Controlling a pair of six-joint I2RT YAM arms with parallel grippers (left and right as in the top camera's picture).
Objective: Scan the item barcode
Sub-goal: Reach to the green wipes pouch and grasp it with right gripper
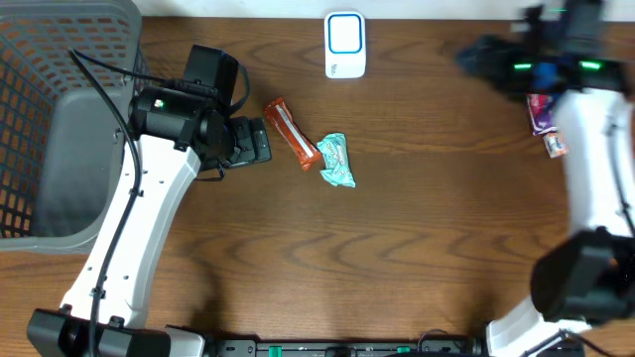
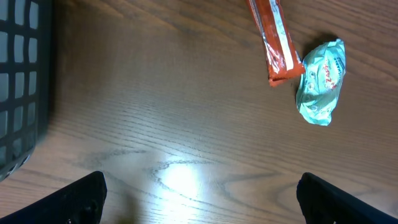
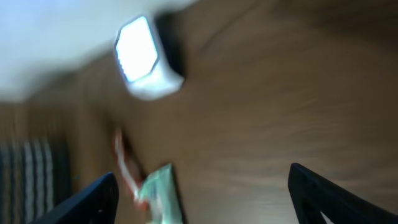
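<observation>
The barcode needs to be scanned. My right gripper should next grab the teal packet (image 1: 336, 161) by the side nearest to the gripper, so the rest stays uncovered.
A red-orange snack bar (image 1: 291, 132) and a crumpled teal packet (image 1: 336, 161) lie side by side on the wooden table. Just left of the bar, my left gripper (image 1: 260, 141) stands open; its wrist view shows the bar (image 2: 273, 40) and teal packet (image 2: 320, 81) ahead, with nothing between the fingers (image 2: 81, 199). A white scanner (image 1: 345, 45) stands at the table's far edge. My right gripper (image 1: 478, 57), blurred, hangs at the far right, open and empty. Its blurred wrist view shows the scanner (image 3: 144, 59) and teal packet (image 3: 163, 193).
A grey mesh basket (image 1: 30, 59) fills the left end of the table. A purple packet (image 1: 541, 114) and a small item (image 1: 556, 146) lie at the right edge beside the right arm. Bare wood lies between the snacks and the right arm.
</observation>
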